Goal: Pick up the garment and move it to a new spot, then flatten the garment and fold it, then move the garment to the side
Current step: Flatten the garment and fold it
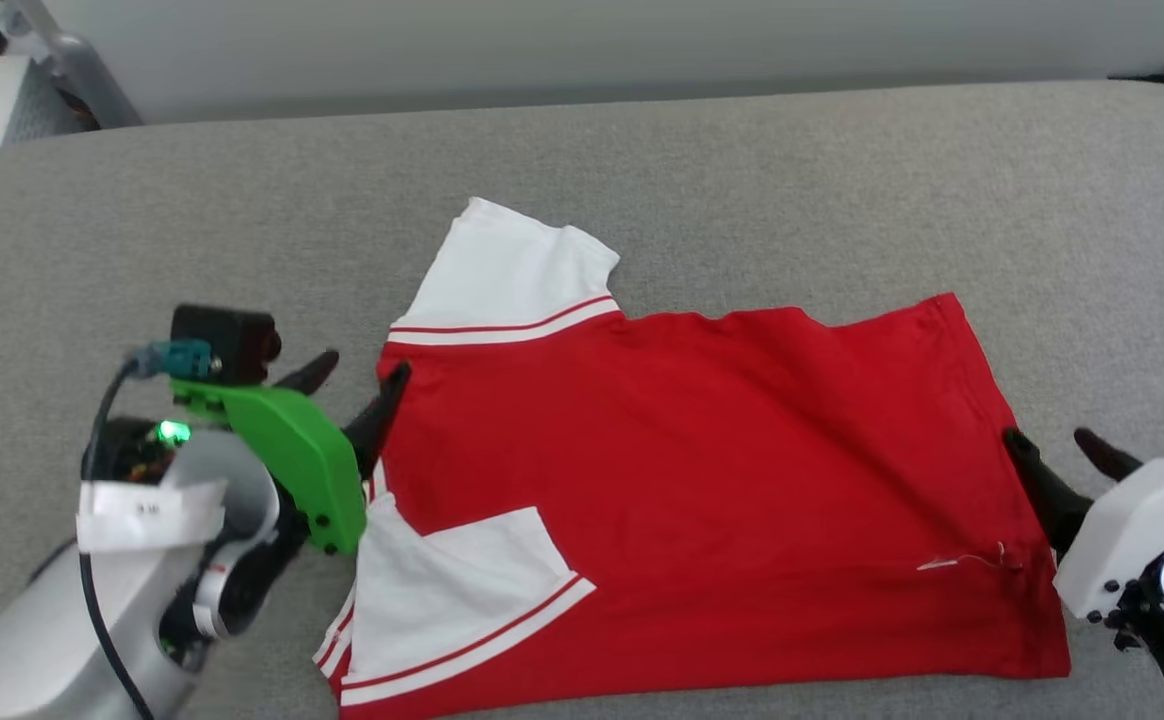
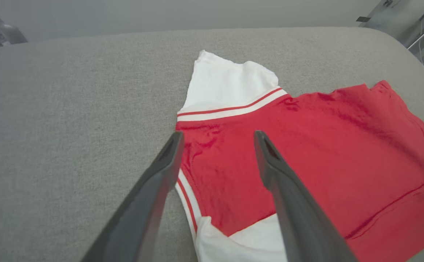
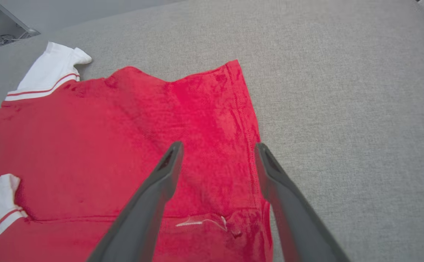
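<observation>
The robot's left gripper needs to grab the white sleeve's outer cuff corner next, to fold the garment's red body over.
The garment lies on the grey padded surface, folded over on itself, red body across the middle. One white sleeve points to the far side and another white sleeve lies at the near left. My left gripper stands open at the garment's left edge, with one finger over the red cloth and the other over the grey surface; the left wrist view shows the same gripper and garment. My right gripper stands open at the right hem, holding nothing. In the right wrist view its fingers straddle the hem of the garment.
The grey surface runs wide on the far side of the shirt, and its far edge meets a pale wall. A white block and metal frame stand at the far left corner. A loose white thread lies on the cloth near the right hem.
</observation>
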